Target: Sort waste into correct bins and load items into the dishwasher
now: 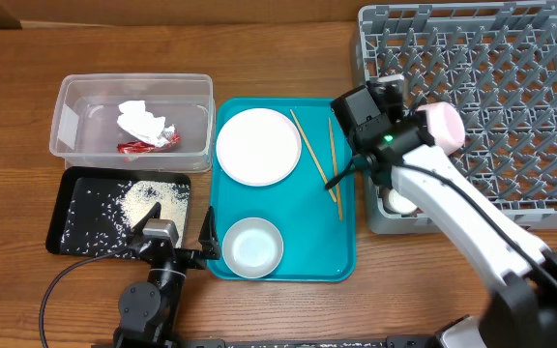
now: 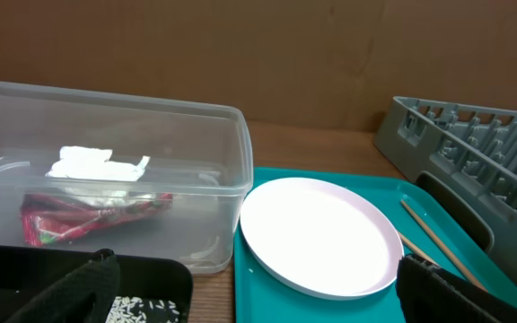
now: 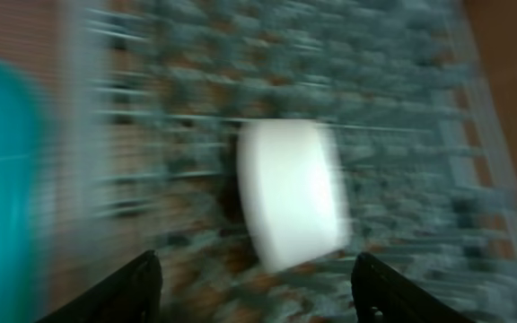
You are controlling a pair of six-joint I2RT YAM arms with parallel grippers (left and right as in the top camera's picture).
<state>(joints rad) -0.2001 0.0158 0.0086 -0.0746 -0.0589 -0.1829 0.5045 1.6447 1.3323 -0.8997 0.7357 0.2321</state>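
Note:
The robot's right gripper should next take the white bowl point(image 1: 252, 246) from the teal tray point(image 1: 307, 222) by the bowl's rim, which leaves the bowl's body free, to stand the bowl on edge in the rack.
The clear tub point(image 1: 66, 106) holds the white tissue point(image 1: 138, 120) and the red-and-white wrapper point(image 1: 148, 143); both also show in the left wrist view point(image 2: 97, 165) point(image 2: 88, 218). Rice grains point(image 1: 141, 198) lie in the black tray point(image 1: 75, 242). A flat white plate point(image 1: 258, 146) point(image 2: 317, 233), a white bowl point(image 1: 252, 246) and two chopsticks point(image 1: 334, 164) lie on the teal tray point(image 1: 307, 222). A bowl with a pinkish underside point(image 1: 443, 126) point(image 3: 290, 193) stands on edge in the grey rack point(image 1: 511, 87). My right gripper point(image 1: 393, 89) point(image 3: 254, 292) is open and empty beside it. My left gripper point(image 1: 177, 237) point(image 2: 258, 305) is open and empty, between the black tray and the teal tray.
A small white cup point(image 1: 399, 202) sits at the rack's near-left corner under my right arm. The rack's edge point(image 2: 456, 135) shows at the right of the left wrist view. The right wrist view is motion-blurred.

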